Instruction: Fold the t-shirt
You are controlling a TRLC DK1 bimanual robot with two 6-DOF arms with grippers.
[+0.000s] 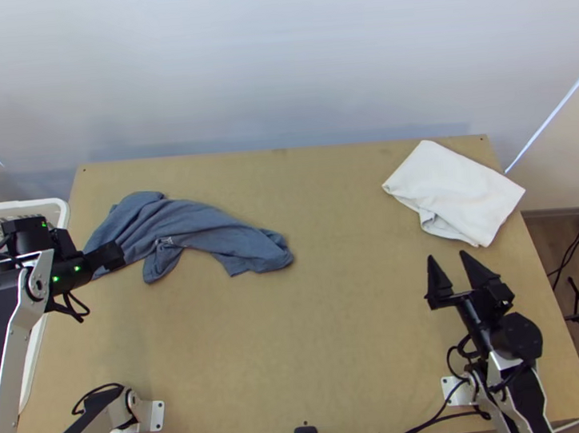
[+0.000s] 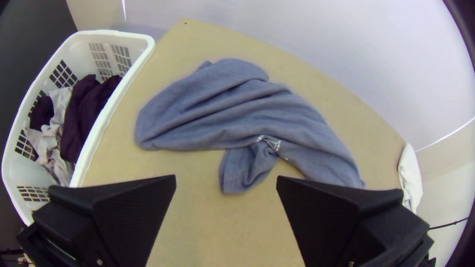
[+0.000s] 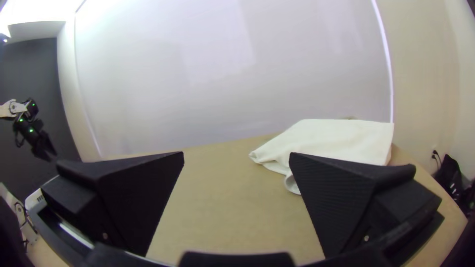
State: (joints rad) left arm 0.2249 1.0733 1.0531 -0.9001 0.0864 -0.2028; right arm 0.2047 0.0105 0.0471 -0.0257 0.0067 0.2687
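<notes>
The t-shirt needs to be spread out for folding. My right gripper will next take hold of the blue-grey t-shirt's bunched end point(image 1: 276, 254), away from the white print point(image 1: 166, 241).
In the top view my left gripper point(image 1: 113, 256) is above the left end of a blue-grey t-shirt point(image 1: 202, 231), which lies bunched in a long strip across the table's left half. The left wrist view has the left gripper point(image 2: 226, 183) open, nothing between its fingers, with the t-shirt point(image 2: 247, 109) lying beyond them, a small white print near its middle. My right gripper point(image 1: 447, 266) stands open and empty in the top view, near the table's right side; the right wrist view also shows the right gripper point(image 3: 236, 160) with its fingers wide apart.
A folded white cloth point(image 1: 456, 191) lies at the table's back right, just beyond the right gripper. At the left edge stands a white basket point(image 2: 111, 116) holding dark purple and light grey cloth. Bare tabletop point(image 1: 322, 326) stretches between the arms.
</notes>
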